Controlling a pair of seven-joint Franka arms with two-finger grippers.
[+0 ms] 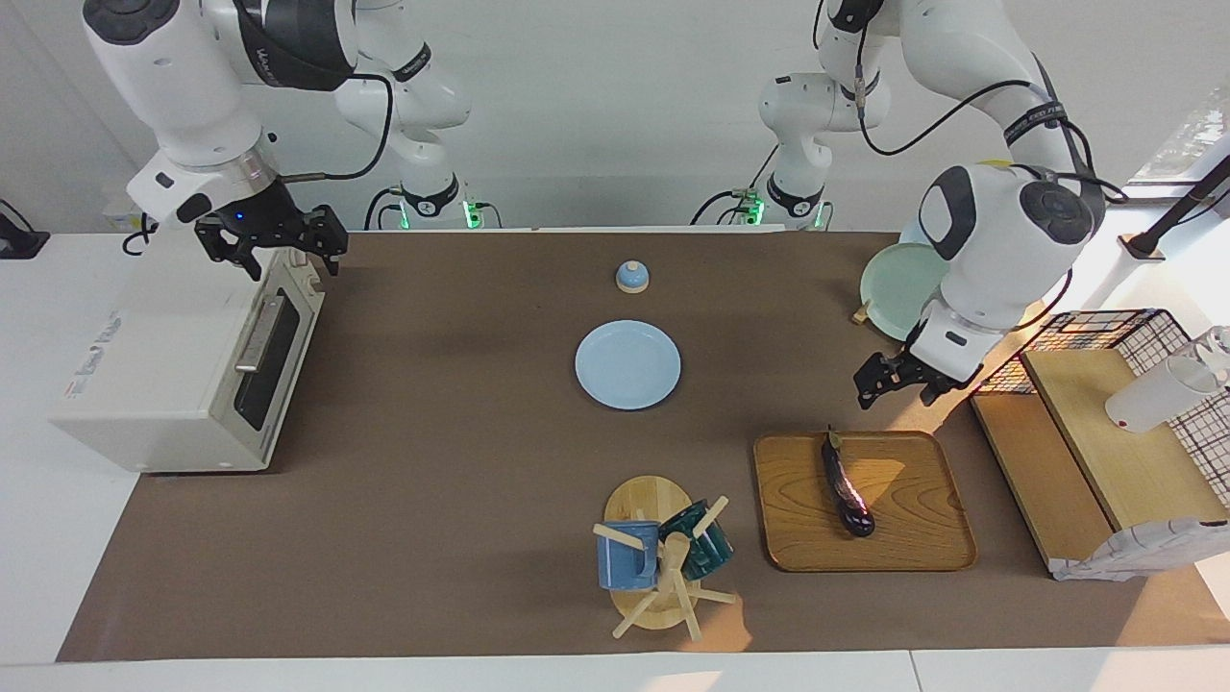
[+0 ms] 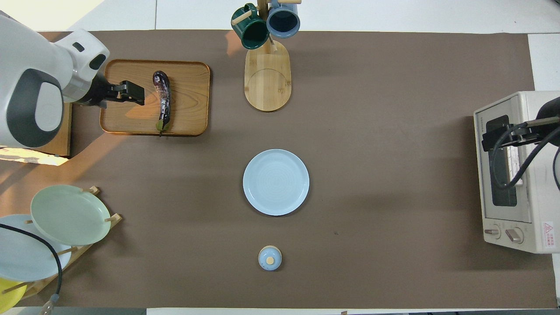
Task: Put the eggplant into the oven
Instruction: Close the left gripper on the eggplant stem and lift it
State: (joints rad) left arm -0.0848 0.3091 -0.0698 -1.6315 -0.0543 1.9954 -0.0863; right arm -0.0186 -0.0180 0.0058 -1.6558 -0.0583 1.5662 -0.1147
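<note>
My left gripper will next grab the eggplant by its stem (image 2: pixel 162 126) to lift it, since the stem is narrower than the eggplant's body (image 2: pixel 165 99) and easy to fit between the fingers.
The dark purple eggplant (image 1: pixel 846 487) (image 2: pixel 162 98) lies on a wooden tray (image 1: pixel 922 543) (image 2: pixel 192 100) toward the left arm's end of the table. My left gripper (image 1: pixel 898 377) (image 2: pixel 131 91) hangs open in the air over the tray's edge, beside the eggplant and clear of it. The cream-white oven (image 1: pixel 163 375) (image 2: pixel 525 236) stands at the right arm's end with its dark glass door closed. My right gripper (image 1: pixel 281 248) (image 2: pixel 498 136) waits open above the oven's top front edge, holding nothing.
A light blue plate (image 1: pixel 627 365) (image 2: pixel 276 182) lies mid-table, with a small blue lid (image 1: pixel 632 277) nearer the robots. A mug tree (image 1: pixel 663 557) (image 2: pixel 267 26) stands beside the tray. A plate rack (image 1: pixel 898 279) (image 2: pixel 65 214) and a wooden shelf with a wire basket (image 1: pixel 1086 452) flank the left arm.
</note>
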